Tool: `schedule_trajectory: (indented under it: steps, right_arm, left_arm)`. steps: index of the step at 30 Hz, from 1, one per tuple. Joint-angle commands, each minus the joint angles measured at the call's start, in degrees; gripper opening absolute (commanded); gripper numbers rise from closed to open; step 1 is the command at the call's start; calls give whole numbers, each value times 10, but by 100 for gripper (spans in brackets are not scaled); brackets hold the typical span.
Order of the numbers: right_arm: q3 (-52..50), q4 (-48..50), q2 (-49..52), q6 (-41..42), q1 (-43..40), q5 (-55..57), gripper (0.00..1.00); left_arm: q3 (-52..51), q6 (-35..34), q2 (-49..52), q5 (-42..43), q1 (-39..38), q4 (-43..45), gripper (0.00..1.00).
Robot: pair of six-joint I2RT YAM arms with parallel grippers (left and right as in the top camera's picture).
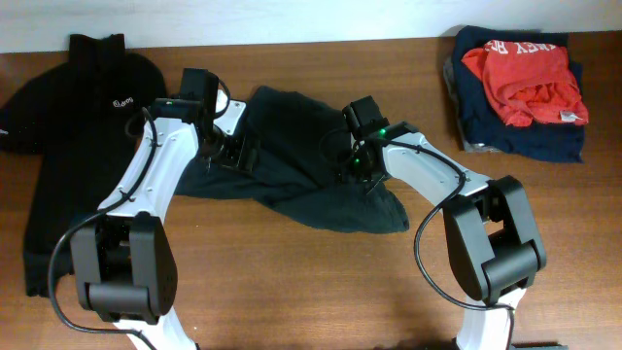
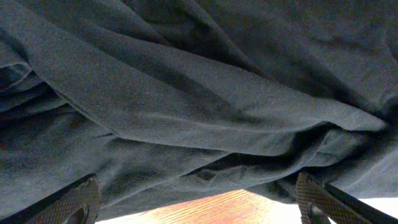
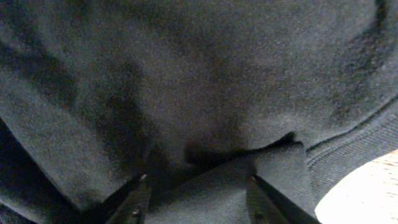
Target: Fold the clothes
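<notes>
The clothes are crumpled and need to be spread for folding. My left gripper should next grab them at their outer edge, away from my right gripper.
The clothes (image 1: pixel 292 160) lie crumpled and dark in the middle of the wooden table, with no lettering showing. My left gripper (image 1: pixel 241 151) sits at the left edge of the clothes. In the left wrist view the left gripper (image 2: pixel 196 194) is open wide, with the clothes (image 2: pixel 186 93) lying just ahead and bare wood between the fingers (image 2: pixel 81 196). My right gripper (image 1: pixel 358 173) rests on the right part of the clothes. In the right wrist view the right gripper (image 3: pixel 198 193) is half closed, and a thick fold of the clothes (image 3: pixel 186 74) fills the gap between its fingers.
A black collared polo (image 1: pixel 73 126) with a small white chest logo is spread at the left of the table. A folded stack of red-orange and navy garments (image 1: pixel 520 87) sits at the back right. The table's bare wood (image 1: pixel 311 282) lies in front of the clothes.
</notes>
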Motion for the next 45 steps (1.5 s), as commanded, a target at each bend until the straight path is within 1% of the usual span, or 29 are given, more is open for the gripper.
schedule_trajectory:
  steps: [1, 3, 8, 9, 13, 17, 21, 26, 33, 34, 36, 39, 42, 45]
  right_arm:
    - [-1, -9, 8, 2, 3, 12, 44]
    - [-1, -15, 8, 3, 3, 12, 30]
    - [-1, -24, 8, 3, 2, 12, 12]
    - [-1, -25, 8, 3, 2, 12, 4]
    - [4, -38, 4, 3, -4, 12, 4]
    - [59, -141, -42, 3, -39, 12, 4]
    - [101, -242, -105, 2, -81, 12, 4]
    - [106, -347, -189, -9, -132, 11, 4]
    - [105, -455, -243, -26, -136, 12, 4]
    - [105, -452, -243, -28, -136, 20, 4]
    - [105, -432, -241, -27, -136, 38, 4]
    - [105, -398, -237, -27, -136, 37, 4]
    - [105, -381, -232, -28, -136, 37, 4]
    - [105, -377, -232, -33, -136, 37, 4]
  left_arm:
    - [8, -5, -11, -4, 1, 0, 99]
    - [8, -5, -11, -4, 1, -1, 99]
    - [8, -5, -11, -4, 1, -1, 99]
    - [8, -5, -11, -4, 1, -1, 99]
    - [8, -5, -11, -4, 1, -1, 99]
    - [8, -5, -11, -3, 1, -1, 99]
    - [8, -6, -11, 20, 3, -9, 99]
    - [8, -5, -11, 19, 16, -26, 99]
    - [8, -4, -11, 19, 34, -40, 99]
    - [8, 8, -11, 20, 35, -62, 99]
    - [8, 8, -11, 20, 33, -87, 99]
    - [5, 23, -11, 19, 28, -133, 99]
    - [-12, 23, -11, 12, 26, -132, 98]
    - [-40, 23, -11, -9, 26, -100, 97]
